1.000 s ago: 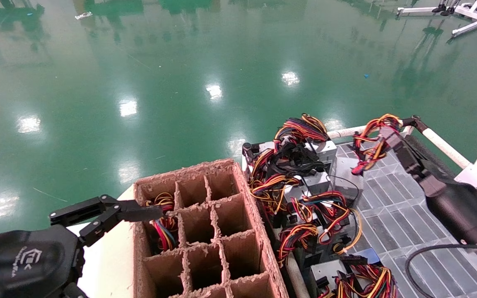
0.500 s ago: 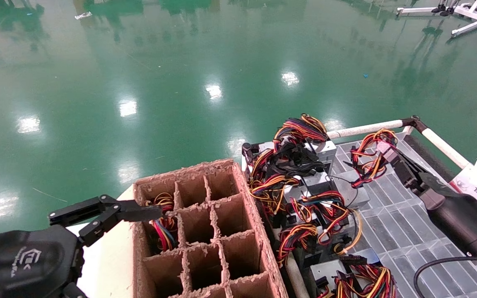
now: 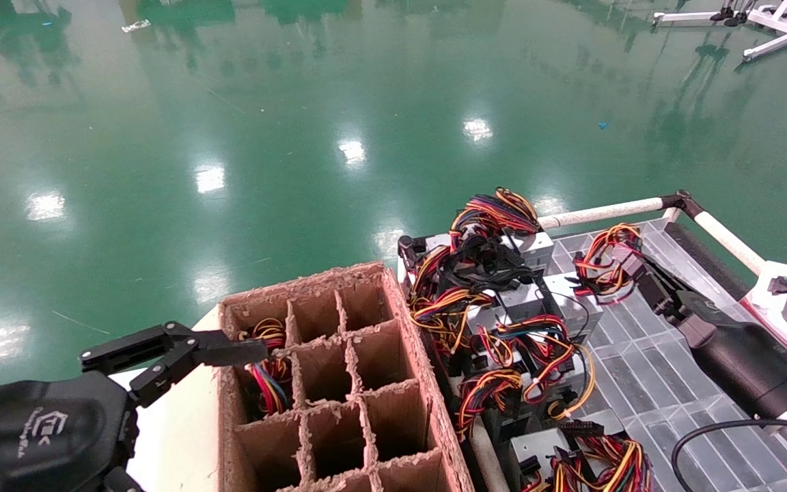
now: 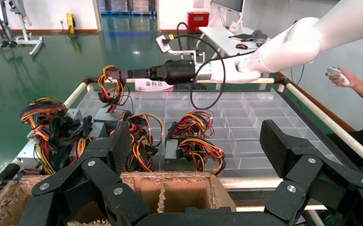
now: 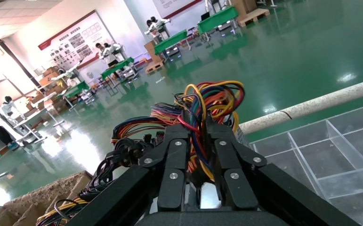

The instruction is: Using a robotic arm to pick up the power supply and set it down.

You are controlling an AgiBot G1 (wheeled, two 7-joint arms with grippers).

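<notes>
The power supply's lower edge meets the clear tray beside the other units, so the power supply would stay standing. It is now time for my right gripper to let go of it.
My right gripper [image 3: 629, 263] is shut on the red, yellow and orange wire bundle [image 3: 602, 254] of a power supply, whose silver-grey box [image 3: 574, 301] hangs low over the far end of the clear tray, next to the other units. In the right wrist view the wires [image 5: 212, 101] run up between the shut fingers [image 5: 177, 155]. The left wrist view shows that arm reaching across the tray, with the bundle [image 4: 111, 84] at its tip. My left gripper [image 3: 229, 352] is open and holds nothing, at the near-left corner of the cardboard box.
A brown cardboard box [image 3: 410, 342] with divided cells stands in front, two cells holding wires. Several more power supplies [image 3: 503, 328] crowd the clear divided tray [image 3: 646, 355], which has white rails [image 3: 605, 212]. A person's hand [image 4: 342, 77] is far off.
My right gripper has come down and a little nearer with the wire bundle, lowering the power supply box toward the tray. The left arm has not moved.
</notes>
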